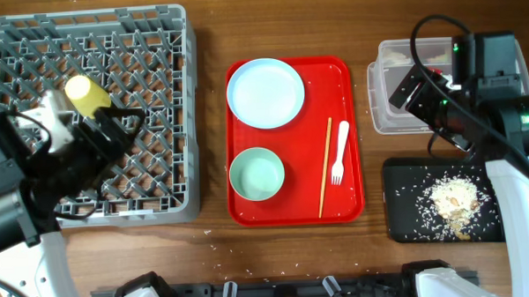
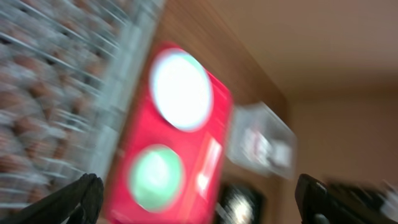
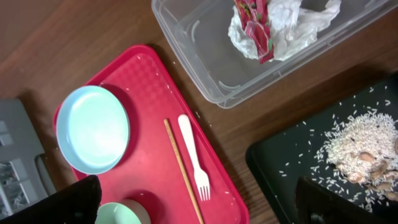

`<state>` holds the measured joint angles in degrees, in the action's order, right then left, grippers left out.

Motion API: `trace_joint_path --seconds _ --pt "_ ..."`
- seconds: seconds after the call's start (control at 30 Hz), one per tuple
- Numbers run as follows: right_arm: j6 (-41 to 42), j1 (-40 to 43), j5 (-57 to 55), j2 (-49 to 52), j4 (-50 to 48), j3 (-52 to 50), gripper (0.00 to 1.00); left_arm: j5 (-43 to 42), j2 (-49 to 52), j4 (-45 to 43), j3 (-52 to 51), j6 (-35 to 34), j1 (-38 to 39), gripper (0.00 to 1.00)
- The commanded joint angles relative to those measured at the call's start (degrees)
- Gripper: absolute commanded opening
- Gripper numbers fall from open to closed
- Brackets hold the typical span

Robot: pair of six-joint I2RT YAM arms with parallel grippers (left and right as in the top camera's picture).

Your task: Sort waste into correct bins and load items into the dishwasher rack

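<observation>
I should grab the mint green bowl by its rim (image 1: 234, 177) with my left gripper next. The bowl's base then stays free to tip into the dishwasher rack (image 1: 155, 46).
The grey dishwasher rack (image 1: 155, 46) fills the left, and a yellow cup (image 1: 86, 95) lies in it beside my left arm. My left gripper (image 1: 118, 127) hovers open over the rack; its wrist view is blurred, and the open left gripper (image 2: 199, 208) holds nothing. On the red tray sit a pale blue plate (image 1: 265, 93), a mint green bowl (image 1: 257, 174), a chopstick (image 1: 325, 167) and a white fork (image 1: 339, 152). My right gripper (image 1: 410, 86) hangs open above the clear tub (image 1: 386, 100). The tub holds a red wrapper (image 3: 255, 25) and tissue (image 3: 292, 28). Rice scraps (image 1: 454, 197) lie on the black tray (image 1: 408, 205).
The red serving tray (image 1: 350, 75) stands between the rack and the two bins. Loose rice grains are scattered on the wood in front of the rack and tray. The right wrist view shows the rack's corner (image 3: 18, 162) at far left.
</observation>
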<state>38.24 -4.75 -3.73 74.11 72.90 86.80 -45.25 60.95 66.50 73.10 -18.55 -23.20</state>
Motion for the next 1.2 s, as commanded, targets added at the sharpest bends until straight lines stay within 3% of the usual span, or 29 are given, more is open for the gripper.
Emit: trace_joint_path --seconds 0.0,0.07,0.17,0.33,0.47,0.53,0.7,0.9,1.0,1.1,1.17 --pt "-0.7 0.2 -1.0 1.7 0.0 0.2 1.0 -15.4 0.1 1.6 0.1 2.4 8.5 1.0" --pt "-0.7 0.2 -1.0 2.4 0.0 0.2 1.0 -14.5 0.2 0.8 0.1 4.2 17.8 1.0" --pt "-0.7 0.2 -1.0 3.1 0.0 0.2 1.0 -5.7 0.7 -3.5 0.1 2.6 31.6 1.0" --pt "-0.7 0.2 -1.0 3.5 0.0 0.2 1.0 31.6 6.3 -6.3 0.1 -16.7 53.6 1.0" --pt "-0.7 0.2 -1.0 3.5 0.0 0.2 1.0 42.8 15.3 -7.7 0.1 -21.6 64.5 0.98" --pt "-0.7 0.2 -1.0 3.5 0.0 0.2 1.0 43.0 22.0 -9.7 0.1 -22.5 67.7 0.87" --pt "-0.7 0.2 -1.0 3.5 0.0 0.2 1.0 43.0 34.2 -13.9 0.1 -22.5 70.7 0.48" --pt "-0.7 0.2 -1.0 3.5 0.0 0.2 1.0 45.5 44.3 -18.3 0.1 -22.4 71.3 0.44" --pt "-0.7 0.2 -1.0 3.5 0.0 0.2 1.0 49.3 48.5 -19.1 0.1 -22.4 71.3 0.31" --pt "-0.7 0.2 -1.0 3.5 0.0 0.2 1.0 49.3 49.0 -19.2 0.1 -22.4 71.3 0.27" --pt "-0.7 0.2 -1.0 3.5 0.0 0.2 1.0 49.4 49.0 -19.2 0.1 -22.4 71.4 0.15"
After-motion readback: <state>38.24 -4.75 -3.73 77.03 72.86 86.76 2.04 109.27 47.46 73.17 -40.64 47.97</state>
